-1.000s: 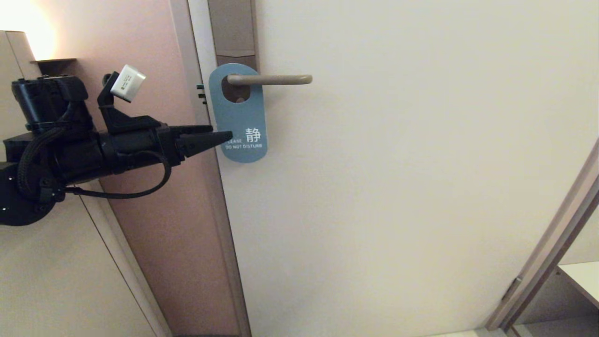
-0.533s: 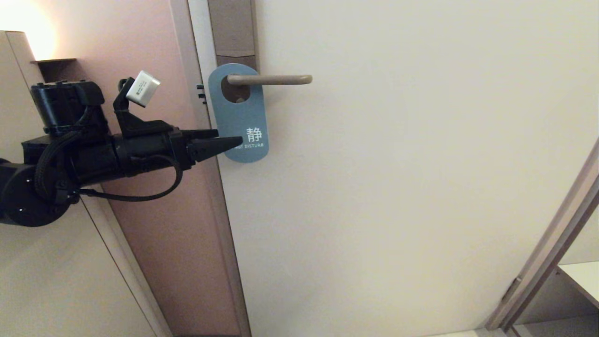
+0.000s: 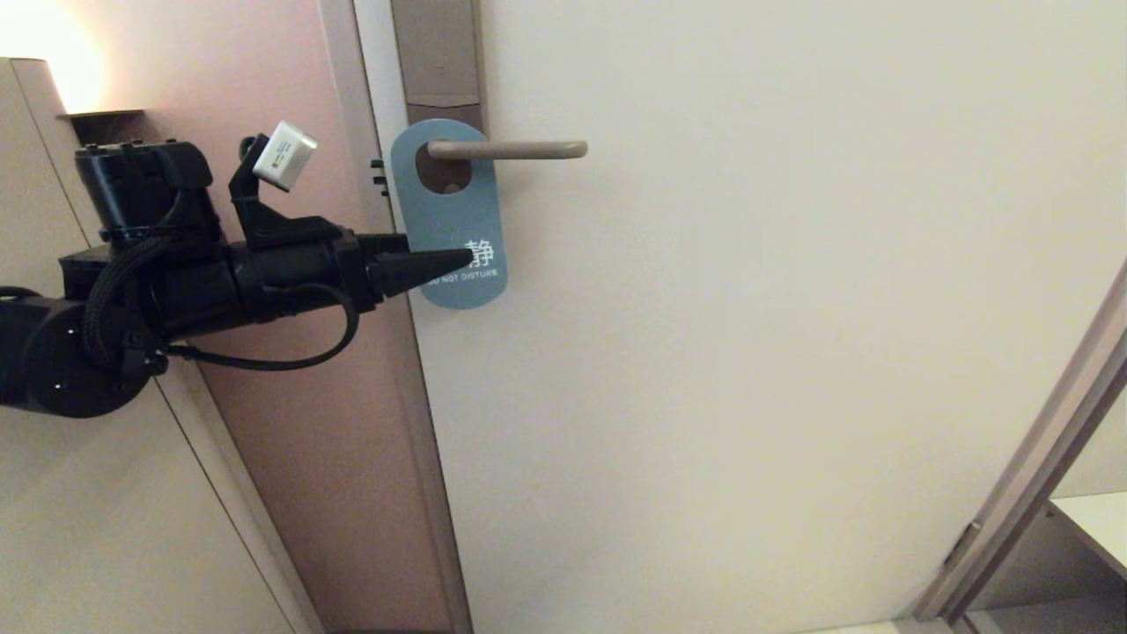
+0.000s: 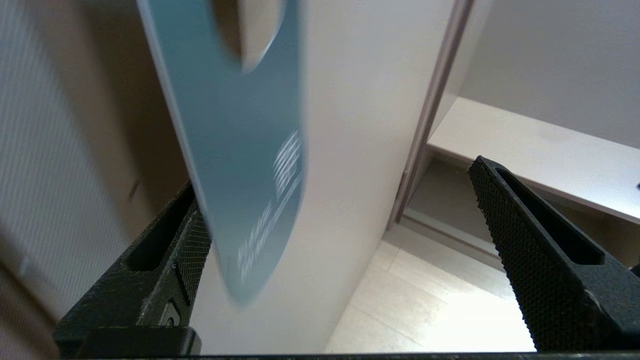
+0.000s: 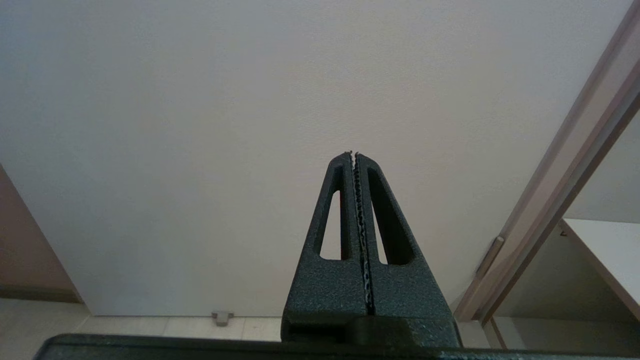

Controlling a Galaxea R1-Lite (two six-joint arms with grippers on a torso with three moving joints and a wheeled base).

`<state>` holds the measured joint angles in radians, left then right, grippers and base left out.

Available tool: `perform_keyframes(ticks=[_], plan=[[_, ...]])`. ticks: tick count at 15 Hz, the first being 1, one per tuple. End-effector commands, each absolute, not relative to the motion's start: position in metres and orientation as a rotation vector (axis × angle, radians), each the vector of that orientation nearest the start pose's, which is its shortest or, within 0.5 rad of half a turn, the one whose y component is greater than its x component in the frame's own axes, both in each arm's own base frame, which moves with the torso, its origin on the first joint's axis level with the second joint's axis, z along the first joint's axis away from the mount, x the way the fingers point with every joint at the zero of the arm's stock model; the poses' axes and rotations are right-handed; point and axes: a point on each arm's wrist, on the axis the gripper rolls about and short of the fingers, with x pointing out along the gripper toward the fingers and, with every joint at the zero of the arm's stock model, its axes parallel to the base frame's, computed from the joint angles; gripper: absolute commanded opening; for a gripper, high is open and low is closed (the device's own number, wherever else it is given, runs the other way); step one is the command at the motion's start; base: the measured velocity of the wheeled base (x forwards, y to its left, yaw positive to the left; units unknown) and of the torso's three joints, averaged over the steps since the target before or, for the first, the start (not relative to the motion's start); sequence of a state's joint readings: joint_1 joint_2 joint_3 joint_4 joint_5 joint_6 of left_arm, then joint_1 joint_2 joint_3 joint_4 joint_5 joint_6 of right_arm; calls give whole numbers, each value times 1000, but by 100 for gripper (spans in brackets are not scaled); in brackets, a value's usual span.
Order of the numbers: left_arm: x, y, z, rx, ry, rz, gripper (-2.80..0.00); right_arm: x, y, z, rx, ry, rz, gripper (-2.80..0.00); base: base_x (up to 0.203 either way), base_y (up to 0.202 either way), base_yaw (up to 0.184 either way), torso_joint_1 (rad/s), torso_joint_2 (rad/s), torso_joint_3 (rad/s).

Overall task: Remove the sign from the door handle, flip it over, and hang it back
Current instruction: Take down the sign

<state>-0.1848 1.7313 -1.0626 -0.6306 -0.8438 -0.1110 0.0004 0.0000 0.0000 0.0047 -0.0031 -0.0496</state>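
My left gripper needs to go up before it closes on the sign, since its fingers are at the sign's lettering [image 3: 485,254], below the part of the sign under the oval hole [image 3: 449,215].
The sign [image 3: 449,216] hangs by its oval hole on the door handle [image 3: 515,150], blue "DO NOT DISTURB" side facing out. The handle sits on a tall brown-grey plate [image 3: 438,53]. My left gripper [image 3: 462,257] reaches in from the left at the height of the sign's lower half and is open. In the left wrist view the sign [image 4: 240,150] hangs between the fingers [image 4: 525,240], close to one pad and far from the other. My right gripper [image 5: 354,154] is shut and empty, low before the door, and is out of the head view.
The pale door [image 3: 748,352] fills the middle and right. A pinkish wall panel and the door frame [image 3: 387,352] lie to the left, behind my left arm. A second frame edge [image 3: 1030,458] and a white shelf [image 3: 1096,519] are at the lower right.
My left gripper has moved right, from the sign's left edge to across its lower half, covering part of the text. The sign still hangs on the handle.
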Motion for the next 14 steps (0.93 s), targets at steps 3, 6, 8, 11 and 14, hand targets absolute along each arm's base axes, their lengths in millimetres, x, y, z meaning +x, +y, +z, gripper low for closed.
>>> perform_keyframes(ticks=[3,6,8,11,14], plan=[[319,-86,258,-96,43,-1061,0,-23,0,75,-51,5,-2,-280,0,0,0,0,0,0],[319,-89,257,-95,45,-1067,0,-23,0,75,-51,5,-3,-280,0,0,0,0,0,0],[321,-90,255,-97,50,-1070,0,-23,0,75,-51,5,-2,-280,0,0,0,0,0,0],[325,-92,249,-98,63,-1068,0,-23,0,75,-51,5,-1,-280,0,0,0,0,0,0],[333,-97,242,-90,48,-1067,0,-23,0,75,-51,5,-1,-280,0,0,0,0,0,0]])
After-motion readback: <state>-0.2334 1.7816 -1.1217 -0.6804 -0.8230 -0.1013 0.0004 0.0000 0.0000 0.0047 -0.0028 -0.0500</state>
